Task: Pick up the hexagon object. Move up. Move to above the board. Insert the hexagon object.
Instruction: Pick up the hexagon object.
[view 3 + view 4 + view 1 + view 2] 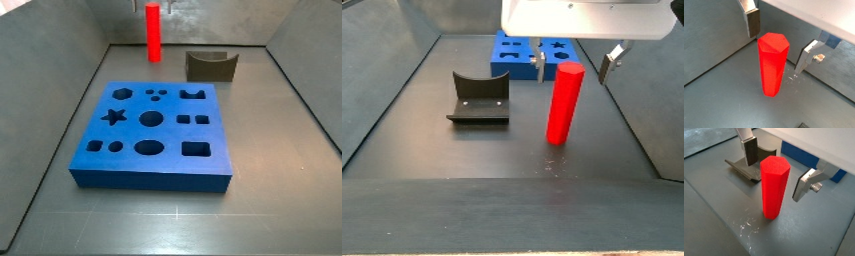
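Observation:
The hexagon object has to go into the board (150, 180), so my gripper should grab it by its upper end (152, 12) next.
The hexagon object (772, 65) is a tall bright red peg standing upright on the dark floor; it also shows in a wrist view (773, 185) and in both side views (152, 30) (565, 100). My gripper (776, 52) (775, 180) is open around the peg's upper part, with one silver finger on each side and a gap to each. In a side view the gripper (576, 62) hangs over the peg's top. The board (150, 180) is a thick blue slab with shaped holes, lying apart from the peg; it also shows behind the gripper in a side view (509, 72).
A dark olive-grey block with a curved notch (210, 66) (478, 100) stands on the floor beside the peg, and shows behind one finger in a wrist view (741, 168). Grey walls enclose the floor on the sides.

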